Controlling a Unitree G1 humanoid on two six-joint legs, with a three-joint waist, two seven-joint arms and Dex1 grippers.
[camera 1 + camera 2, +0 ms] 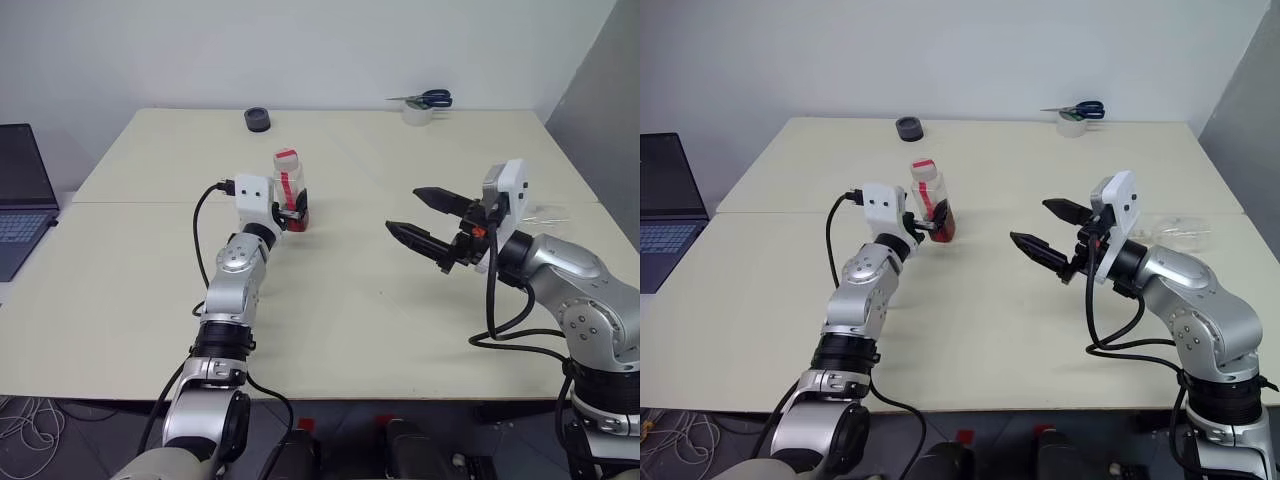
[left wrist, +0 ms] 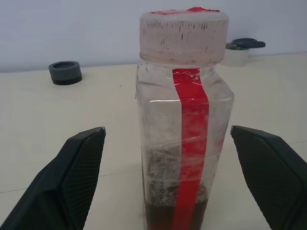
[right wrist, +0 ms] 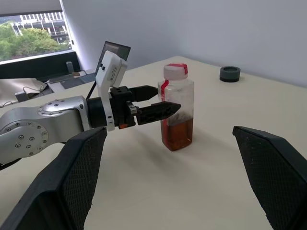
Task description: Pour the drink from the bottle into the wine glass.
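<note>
My left gripper grabs the bottle by the flat sides of its body [image 1: 291,192] next, since the bottle's shoulders slope and the bottle's cap [image 1: 286,158] is round.
The bottle [image 1: 288,188] stands upright on the table left of centre, clear with a red label strip and a red-and-white cap. The drink [image 3: 177,134], reddish-amber, fills its lowest part. My left gripper [image 1: 292,212] is open, one finger on each side of the bottle's lower body, with gaps showing between the fingers [image 2: 76,163] and the bottle. My right gripper [image 1: 403,211] hangs open above the table to the right, pointing toward the bottle and holding nothing. A faint clear shape, apparently the wine glass [image 1: 1180,232], lies low on the table behind my right wrist, partly hidden.
A grey tape roll [image 1: 258,119] sits at the table's far edge. Blue-handled scissors [image 1: 428,98] rest on a white tape roll [image 1: 417,113] at the far right. A laptop [image 1: 20,190] lies off the table's left side.
</note>
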